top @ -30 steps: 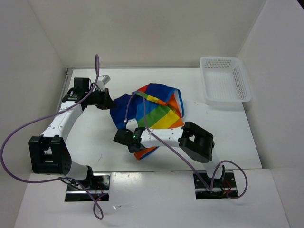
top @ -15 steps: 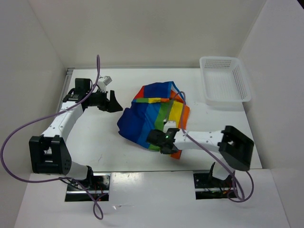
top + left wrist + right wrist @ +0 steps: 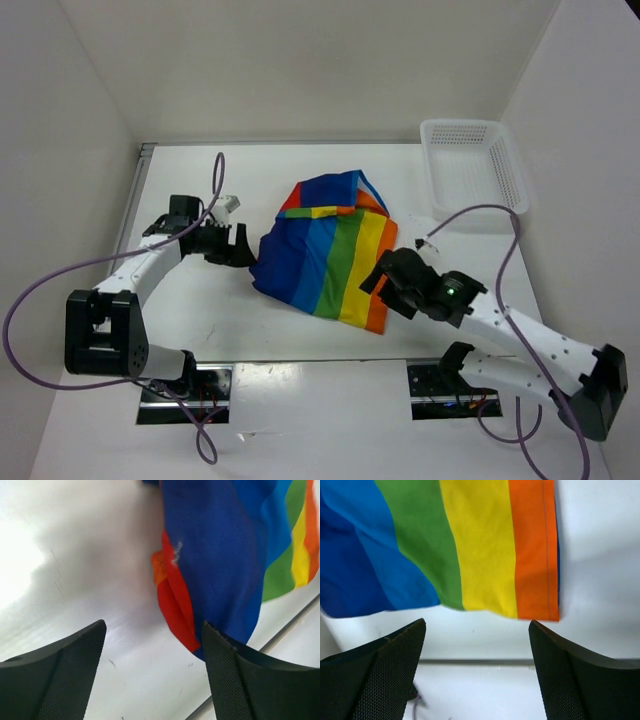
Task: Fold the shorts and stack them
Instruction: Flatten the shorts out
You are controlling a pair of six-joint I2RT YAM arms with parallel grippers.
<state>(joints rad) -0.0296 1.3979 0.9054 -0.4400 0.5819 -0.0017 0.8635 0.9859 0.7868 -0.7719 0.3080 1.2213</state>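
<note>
My right gripper grabs the shorts (image 3: 328,250) by the orange hem corner next, since this leaves the blue side free to spread for folding.
The rainbow-striped shorts (image 3: 328,250) lie folded over on the white table, blue stripes to the left and an orange edge to the right. My left gripper (image 3: 243,247) stands open just left of the blue edge, holding nothing. In the left wrist view the shorts (image 3: 220,560) show a red inner layer under the blue, right in front of the left gripper (image 3: 155,630). My right gripper (image 3: 378,275) is open at the orange lower right corner. The right wrist view has the shorts' (image 3: 470,545) hem lying flat beyond the empty right gripper (image 3: 477,627).
A white perforated basket (image 3: 473,168) stands at the back right of the table. White walls close in the left, back and right sides. Purple cables loop from both arms. The table's front edge (image 3: 480,662) runs just below the shorts' hem.
Both grippers have opened and let go of the shorts. The right arm drew the near end of the cloth over to the right and has swung back to the lower right. The shorts now lie flatter.
</note>
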